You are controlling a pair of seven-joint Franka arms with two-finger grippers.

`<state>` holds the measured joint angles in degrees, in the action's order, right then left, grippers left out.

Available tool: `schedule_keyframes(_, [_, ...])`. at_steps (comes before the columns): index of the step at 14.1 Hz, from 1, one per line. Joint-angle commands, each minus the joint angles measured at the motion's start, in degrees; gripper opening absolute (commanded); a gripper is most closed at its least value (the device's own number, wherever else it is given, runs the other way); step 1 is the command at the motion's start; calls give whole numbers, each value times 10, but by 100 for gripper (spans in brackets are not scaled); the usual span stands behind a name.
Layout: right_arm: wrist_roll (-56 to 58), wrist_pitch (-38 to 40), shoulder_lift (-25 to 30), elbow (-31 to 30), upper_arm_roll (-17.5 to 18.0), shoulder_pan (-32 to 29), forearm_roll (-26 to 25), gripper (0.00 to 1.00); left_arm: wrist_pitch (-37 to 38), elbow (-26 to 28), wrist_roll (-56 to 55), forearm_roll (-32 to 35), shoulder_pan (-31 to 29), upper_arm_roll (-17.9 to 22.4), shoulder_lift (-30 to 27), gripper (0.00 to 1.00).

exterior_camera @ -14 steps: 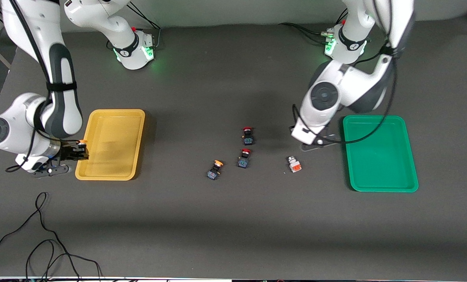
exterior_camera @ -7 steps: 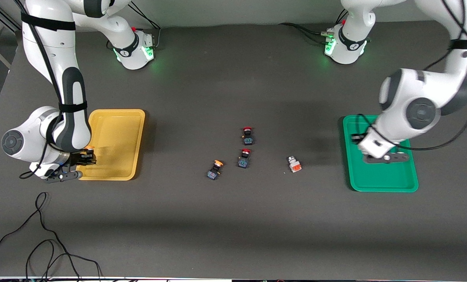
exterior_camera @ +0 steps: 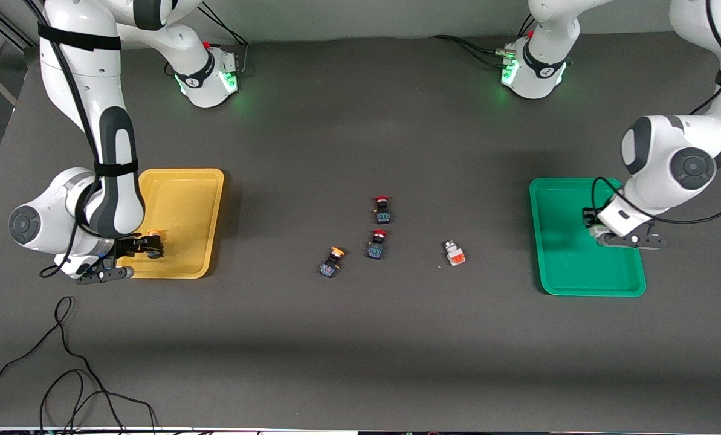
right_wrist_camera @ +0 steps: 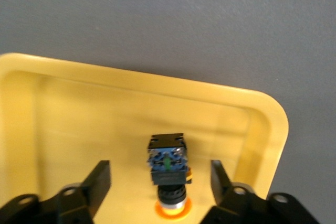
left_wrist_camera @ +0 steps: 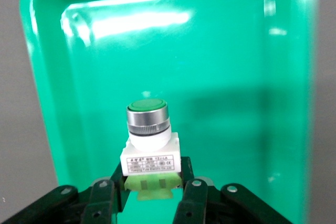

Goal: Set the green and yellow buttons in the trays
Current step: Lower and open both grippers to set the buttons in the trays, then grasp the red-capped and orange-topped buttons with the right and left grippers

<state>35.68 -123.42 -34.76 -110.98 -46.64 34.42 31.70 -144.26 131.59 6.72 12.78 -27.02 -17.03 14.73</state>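
Note:
The green-capped button's white body [left_wrist_camera: 150, 161] is hanging above the bottom of the green tray. The green-capped button would fall if I opened now, so my left gripper needs to keep holding the button's body until it is lower.
My right gripper [exterior_camera: 147, 246] is low over the yellow tray [exterior_camera: 179, 176], at the corner nearest the front camera and the right arm's end. Its fingers [right_wrist_camera: 100, 182] are open. A yellow-capped button [right_wrist_camera: 168, 169] with a black-blue body sits between them, touching neither. My left gripper [left_wrist_camera: 152, 182] is shut on the white body of a green-capped button [left_wrist_camera: 149, 135], held over the green tray [left_wrist_camera: 236, 77]. In the front view that hand [exterior_camera: 596, 225] hangs over the green tray [exterior_camera: 578, 289]. Another yellow-capped button [exterior_camera: 332, 261] lies mid-table.
Two red-capped buttons [exterior_camera: 382, 208] [exterior_camera: 377, 243] lie mid-table. Toward the green tray from them lies a white-bodied button with an orange block at its base [exterior_camera: 454, 254]. Black cables [exterior_camera: 64, 374] trail over the table's front edge at the right arm's end.
The right gripper lowered over the yellow tray and opened, letting go of its yellow-capped button. The left arm swung from mid-table to over the green tray, still shut on the green-capped button.

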Motion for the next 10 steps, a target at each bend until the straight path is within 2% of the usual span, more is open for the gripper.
schedule_keyframes(1, [-20,97,16,72,-46,13,-23,100,-57,2,54,9,-52,-9,42,0])
schedule_keyframes(2, [-31,140,17,109,-62,16,-39,100,-68,2,54,10,-57,-9,56,0])
schedule_keyframes(5, [-87,257,22,220,-63,18,-74,100,-75,0,52,10,-61,-9,67,0])
schedule_keyframes(6, [-112,280,22,243,-62,33,-74,100,-75,-2,52,10,-59,-9,68,5])
schedule_keyframes(7, [-142,283,22,250,-64,56,-74,100,-75,-3,56,11,-60,-9,70,74])
schedule_keyframes(8, [-187,283,22,252,-63,85,-74,100,-74,-3,58,12,-61,-9,69,100])
schedule_keyframes(10, [-277,277,18,261,-58,142,-61,100,-67,-4,68,12,-59,-10,57,100])
